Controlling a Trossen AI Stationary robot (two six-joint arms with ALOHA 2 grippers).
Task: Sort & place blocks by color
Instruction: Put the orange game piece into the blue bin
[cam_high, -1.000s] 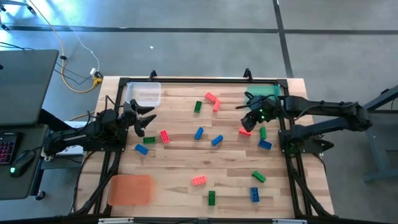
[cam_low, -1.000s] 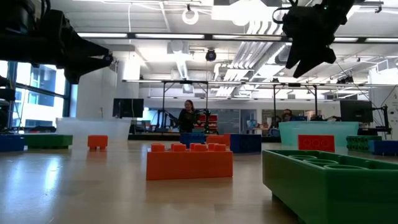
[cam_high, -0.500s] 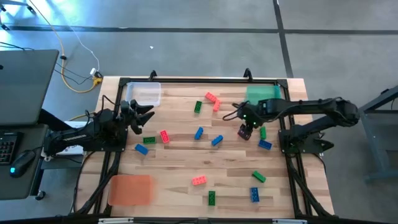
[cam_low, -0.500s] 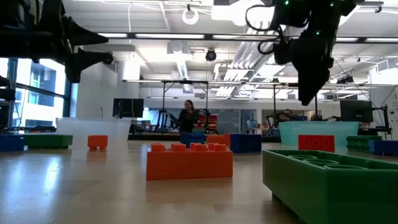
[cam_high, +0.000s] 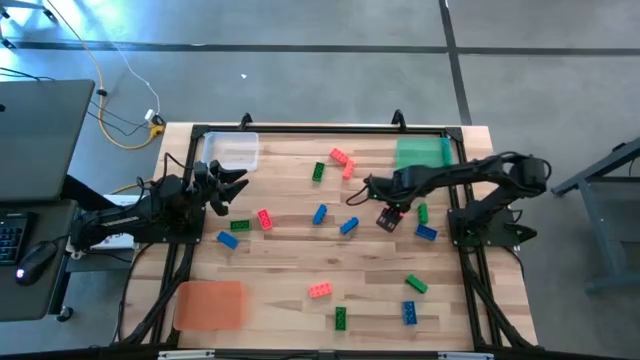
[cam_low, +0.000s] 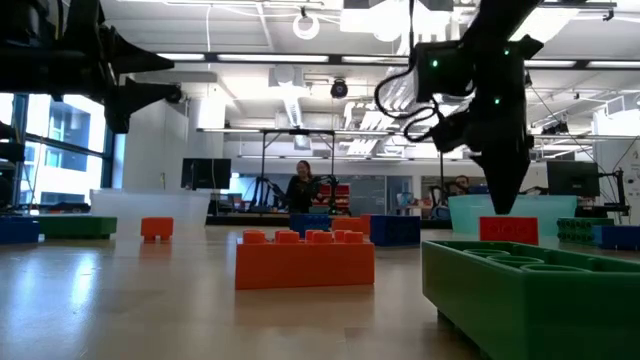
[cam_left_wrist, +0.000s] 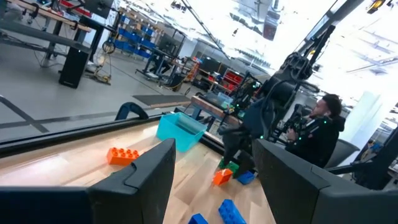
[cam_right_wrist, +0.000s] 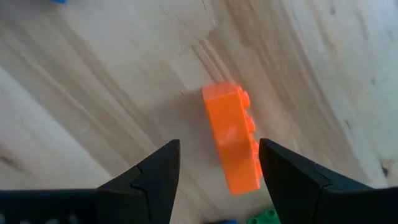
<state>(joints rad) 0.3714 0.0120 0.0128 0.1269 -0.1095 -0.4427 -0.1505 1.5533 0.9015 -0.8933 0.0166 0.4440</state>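
Observation:
My right gripper takes hold of the red-orange block by its two long sides next, to sort it by color into the green tray (cam_high: 420, 152).
Red-orange, blue and green blocks lie scattered flat on the wooden table (cam_high: 300, 255). My right gripper (cam_right_wrist: 219, 149) points straight down, open, low over one red-orange block (cam_right_wrist: 233, 140). That block lies on its long side on the wood between the two fingers, nearer one of them, with a gap to both. In the high view my right gripper (cam_high: 389, 214) covers most of this block. A green block (cam_high: 423, 212) and a blue block (cam_high: 426, 232) lie just to its right. My left gripper (cam_high: 228, 187) waits open and level over the table's left side.
A clear tray (cam_high: 233, 150) stands at the far left, a green tray (cam_high: 422, 152) at the far right and an orange tray (cam_high: 210, 304) at the near left. Two blue blocks (cam_high: 348, 226) lie left of my right gripper. A black frame (cam_high: 300, 128) rims the table.
My right gripper has come down and a little toward the table's near left, tipping from a slant to point straight down over the red-orange block. It stayed open. My left gripper has rolled a little in place. No block has moved.

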